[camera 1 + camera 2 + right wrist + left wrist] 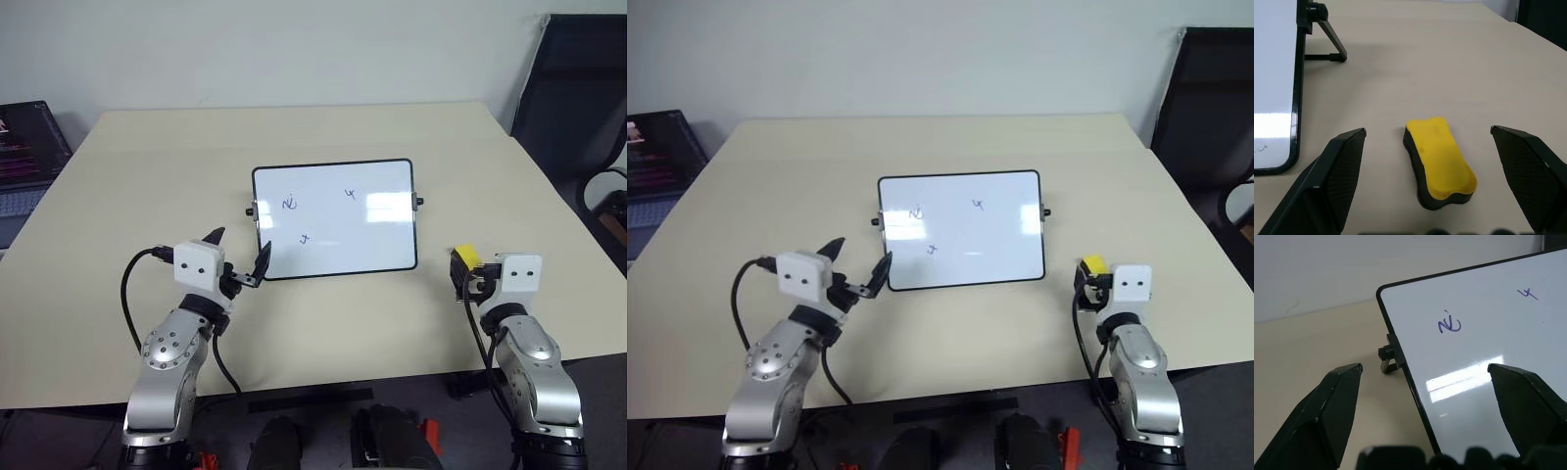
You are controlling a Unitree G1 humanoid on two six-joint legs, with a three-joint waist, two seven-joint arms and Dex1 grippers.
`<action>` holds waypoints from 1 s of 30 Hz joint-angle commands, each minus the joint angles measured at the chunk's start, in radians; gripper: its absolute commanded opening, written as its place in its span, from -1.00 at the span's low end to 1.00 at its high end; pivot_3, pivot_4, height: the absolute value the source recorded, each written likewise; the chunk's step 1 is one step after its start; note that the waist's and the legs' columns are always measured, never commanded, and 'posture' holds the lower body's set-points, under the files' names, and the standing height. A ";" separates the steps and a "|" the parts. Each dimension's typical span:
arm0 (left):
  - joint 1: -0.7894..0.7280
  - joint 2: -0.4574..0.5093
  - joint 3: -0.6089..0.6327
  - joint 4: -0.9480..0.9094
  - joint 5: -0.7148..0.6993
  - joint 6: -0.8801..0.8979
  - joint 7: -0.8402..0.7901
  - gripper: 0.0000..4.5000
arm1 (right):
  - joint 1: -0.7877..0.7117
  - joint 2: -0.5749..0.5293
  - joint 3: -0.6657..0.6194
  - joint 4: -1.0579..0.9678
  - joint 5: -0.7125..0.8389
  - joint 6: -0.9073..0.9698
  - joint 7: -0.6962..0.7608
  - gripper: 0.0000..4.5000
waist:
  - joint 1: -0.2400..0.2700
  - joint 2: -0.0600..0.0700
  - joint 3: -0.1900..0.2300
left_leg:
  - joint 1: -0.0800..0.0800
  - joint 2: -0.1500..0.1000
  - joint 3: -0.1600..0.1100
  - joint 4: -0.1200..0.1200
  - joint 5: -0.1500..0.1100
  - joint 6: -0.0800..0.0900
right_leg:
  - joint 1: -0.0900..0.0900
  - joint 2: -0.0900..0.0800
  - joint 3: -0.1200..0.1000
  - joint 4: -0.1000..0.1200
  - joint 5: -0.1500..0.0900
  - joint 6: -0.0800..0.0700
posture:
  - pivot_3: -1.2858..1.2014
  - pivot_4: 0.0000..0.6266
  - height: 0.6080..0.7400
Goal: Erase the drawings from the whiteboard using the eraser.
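I should move my right gripper about 4 cm across, toward the yellow eraser (468, 257) (1440, 164), and about 2 cm down before I close it on the eraser. It isn't time to close yet: my fingers are above the eraser, and bare tabletop shows between them.
The whiteboard (372, 235) stands tilted on the beige table (147, 166), black-framed, with three small scribbled drawings (289, 204) on it. My left gripper (240, 250) hovers open at the board's lower left corner. In the left wrist view the board's edge (1400, 357) runs between the fingers (1327, 406). The yellow eraser (1440, 164) with a dark underside lies flat on the table to the right of the board. My right gripper (1427, 129) is open, one finger on each side of the eraser with gaps on both sides.
A laptop (24, 147) sits off the table's left edge and a black chair (578, 98) stands at the far right. The board's stand leg (1327, 44) and side knob (419, 203) stick out beside it. The table's front edge (323, 377) runs beneath both arms.
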 commanded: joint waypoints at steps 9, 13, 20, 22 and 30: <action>-0.245 0.010 -0.224 0.104 -0.146 0.002 -0.371 1.00 | -0.058 -0.104 -0.071 -0.003 0.059 0.073 0.068 0.99 | 0.000 0.000 0.000 | -0.001 -0.001 0.001 0.000 0.000 0.000 | 0.000 0.000 0.000 0.000 0.001 0.002 | 0.03 -0.52 1.00; -0.306 0.009 -0.276 0.172 -0.176 0.005 -0.497 1.00 | -0.084 -0.117 -0.099 0.025 0.095 0.147 0.070 0.99 | -0.004 0.000 0.000 | -0.001 -0.001 0.000 -0.001 0.000 0.000 | 0.000 0.001 0.001 0.001 0.001 0.002 | 0.03 -0.52 1.00; -0.378 0.007 -0.354 0.281 -0.166 -0.010 -0.662 1.00 | -0.126 -0.122 -0.126 0.088 0.146 0.223 0.088 0.99 | -0.003 0.000 0.000 | -0.001 -0.001 0.001 0.000 0.000 0.000 | 0.001 0.001 0.001 0.001 0.001 0.002 | 0.03 -0.52 1.00; -0.385 0.004 -0.367 0.301 -0.151 -0.029 -0.685 1.00 | -0.137 -0.132 -0.120 0.100 0.147 0.222 0.096 0.99 | -0.003 0.000 0.000 | -0.001 -0.001 0.001 0.000 0.000 0.000 | 0.001 0.001 0.001 0.000 0.001 0.002 | 0.03 -0.52 1.00; -0.391 -0.003 -0.367 0.341 -0.124 -0.073 -0.708 1.00 | -0.185 -0.153 -0.103 0.164 0.135 0.202 0.121 0.99 | -0.003 0.000 0.000 | -0.001 -0.001 0.000 0.000 0.000 0.001 | 0.001 0.001 0.001 0.001 0.001 0.002 | 0.03 -0.52 1.00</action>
